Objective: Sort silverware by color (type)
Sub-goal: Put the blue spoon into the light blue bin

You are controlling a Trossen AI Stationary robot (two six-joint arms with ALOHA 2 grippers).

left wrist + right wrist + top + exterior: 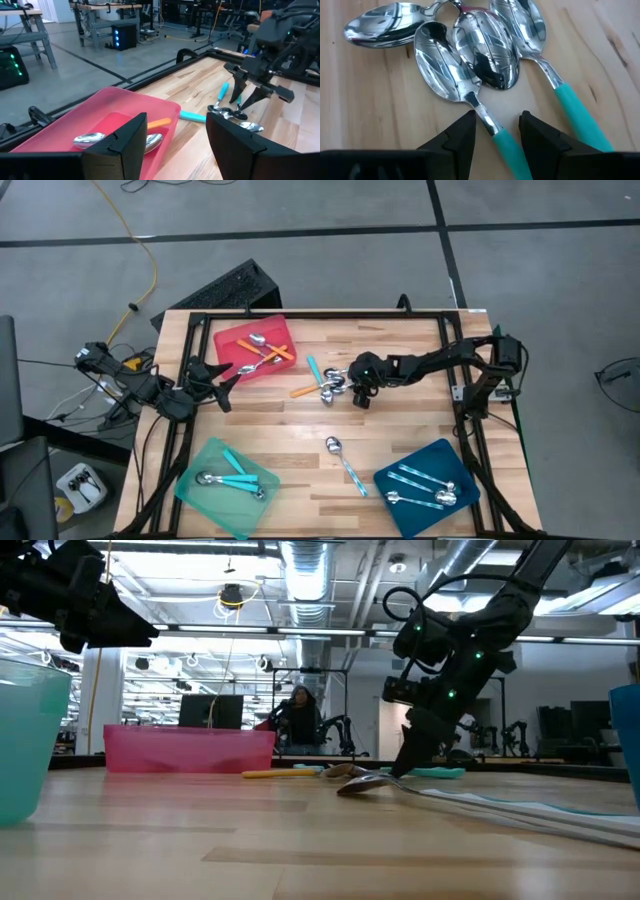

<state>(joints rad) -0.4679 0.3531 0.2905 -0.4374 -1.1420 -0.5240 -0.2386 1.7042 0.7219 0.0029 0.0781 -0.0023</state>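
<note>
This turquoise spoon has to be sorted into the mint-green tray. My right gripper should grab it next by its handle [504,142] beside the metal neck.
A pile of spoons [332,385] lies mid-table, with shiny bowls and turquoise or orange handles. My right gripper [497,132] is tipped down at the pile's right side and is open. One finger stands on each side of the neck of a turquoise-handled spoon [507,150], and no touch shows. A second turquoise spoon [575,112] lies beside it. The low view shows the right gripper [410,765] just above the wood. My left gripper [175,145] waits open beside the red tray [100,107], at the table's left.
The red tray [228,340] at the far left holds orange-handled spoons. A mint-green tray [205,460] at the near left holds turquoise ones. A dark-blue tray [440,455] at the near right holds pale blue ones. One pale blue spoon [345,462] lies loose between them.
</note>
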